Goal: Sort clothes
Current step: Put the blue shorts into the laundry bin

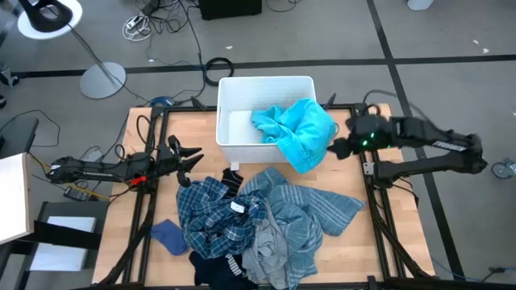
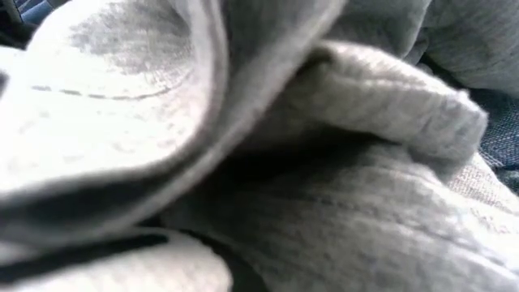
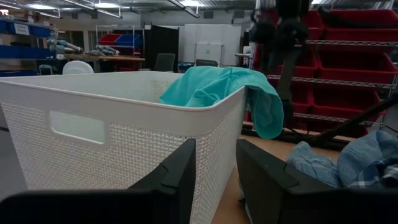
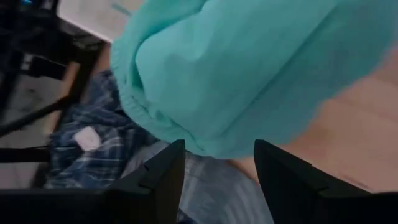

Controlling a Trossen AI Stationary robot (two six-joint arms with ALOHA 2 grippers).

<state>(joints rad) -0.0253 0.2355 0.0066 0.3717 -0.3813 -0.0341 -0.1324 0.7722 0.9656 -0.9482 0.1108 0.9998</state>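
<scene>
Next, my right gripper grabs the turquoise shorts by their overhanging end point(image 1: 305, 157) to tuck the shorts fully into the white bin point(image 1: 242, 87).
A bright turquoise pair of shorts lies draped over the right near corner of the white bin point(image 1: 242, 87). Part of it is inside and part hangs down the outer wall; it also shows in the left wrist view point(image 3: 217, 87). My right gripper point(image 1: 335, 147) is open just right of the hanging part point(image 4: 236, 74) and holds nothing. My left gripper point(image 1: 192, 157) is open and empty, left of the bin's near wall point(image 3: 93, 143). The plaid shirt point(image 1: 211, 213), grey-blue striped pieces point(image 1: 310, 211), a grey garment point(image 1: 262, 251) and a navy striped item point(image 1: 216, 270) lie heaped on the table.
A small blue cloth point(image 1: 169, 236) lies at the heap's left edge. Grey fabric point(image 2: 324, 162) fills the low view right in front of that camera. Bare wood point(image 1: 347, 173) shows to the right of the bin and above the heap. Cables and a lamp stand lie on the floor beyond the table.
</scene>
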